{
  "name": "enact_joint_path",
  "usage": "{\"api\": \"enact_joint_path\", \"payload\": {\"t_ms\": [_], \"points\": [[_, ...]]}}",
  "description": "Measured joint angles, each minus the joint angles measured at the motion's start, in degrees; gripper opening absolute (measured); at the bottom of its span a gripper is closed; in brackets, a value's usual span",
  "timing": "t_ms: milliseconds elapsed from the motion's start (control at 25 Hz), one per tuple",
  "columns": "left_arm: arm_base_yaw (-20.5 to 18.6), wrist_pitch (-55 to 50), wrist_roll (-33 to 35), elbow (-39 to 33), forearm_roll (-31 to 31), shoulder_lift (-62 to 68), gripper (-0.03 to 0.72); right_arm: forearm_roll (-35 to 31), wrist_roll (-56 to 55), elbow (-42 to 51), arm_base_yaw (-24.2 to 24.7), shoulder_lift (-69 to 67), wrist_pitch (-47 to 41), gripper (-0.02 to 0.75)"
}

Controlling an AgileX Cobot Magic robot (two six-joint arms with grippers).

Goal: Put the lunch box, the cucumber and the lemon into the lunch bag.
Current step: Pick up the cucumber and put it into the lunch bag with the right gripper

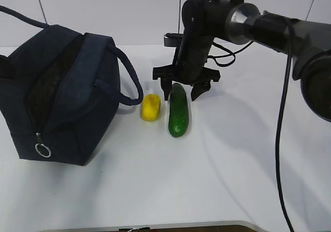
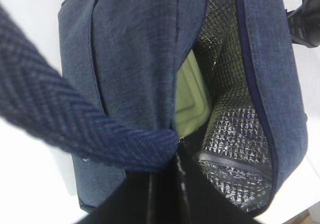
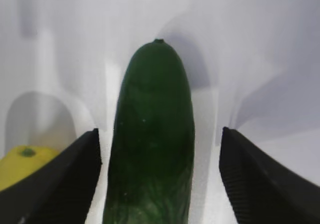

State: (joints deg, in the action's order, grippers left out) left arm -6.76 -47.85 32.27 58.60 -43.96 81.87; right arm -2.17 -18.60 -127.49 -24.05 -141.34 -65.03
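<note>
My right fingers are around the cucumber (image 1: 178,113), so closing would catch it.
The navy lunch bag (image 1: 67,92) stands open at the left. In the left wrist view its shiny lining (image 2: 230,109) shows, with the lunch box's sage-green lid (image 2: 192,99) inside. My left gripper (image 2: 172,156) is shut on the bag's handle strap (image 2: 75,119); part of the gripper shows at the exterior view's left edge. The lemon (image 1: 150,107) and cucumber (image 1: 178,113) lie side by side on the table right of the bag. My right gripper (image 1: 182,93) is open, its fingers down on either side of the cucumber's far end (image 3: 155,134) without touching. The lemon (image 3: 25,159) lies outside its left finger.
The white table runs to its front edge (image 1: 155,226). The bag's second handle (image 1: 132,79) loops out toward the lemon. A silver ring pull (image 1: 42,150) hangs at the bag's front. The right arm's black cable (image 1: 282,139) hangs at the right.
</note>
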Motion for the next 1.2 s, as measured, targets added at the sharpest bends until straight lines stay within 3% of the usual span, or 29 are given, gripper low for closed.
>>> {"api": "enact_joint_path", "payload": {"t_ms": [760, 1200], "points": [[0.0, 0.0, 0.0, 0.0, 0.0, 0.0, -0.006, 0.0, 0.0, 0.0, 0.0, 0.0, -0.6, 0.399], [0.0, 0.0, 0.0, 0.0, 0.0, 0.0, -0.006, 0.0, 0.0, 0.0, 0.0, 0.0, -1.1, 0.359]]}}
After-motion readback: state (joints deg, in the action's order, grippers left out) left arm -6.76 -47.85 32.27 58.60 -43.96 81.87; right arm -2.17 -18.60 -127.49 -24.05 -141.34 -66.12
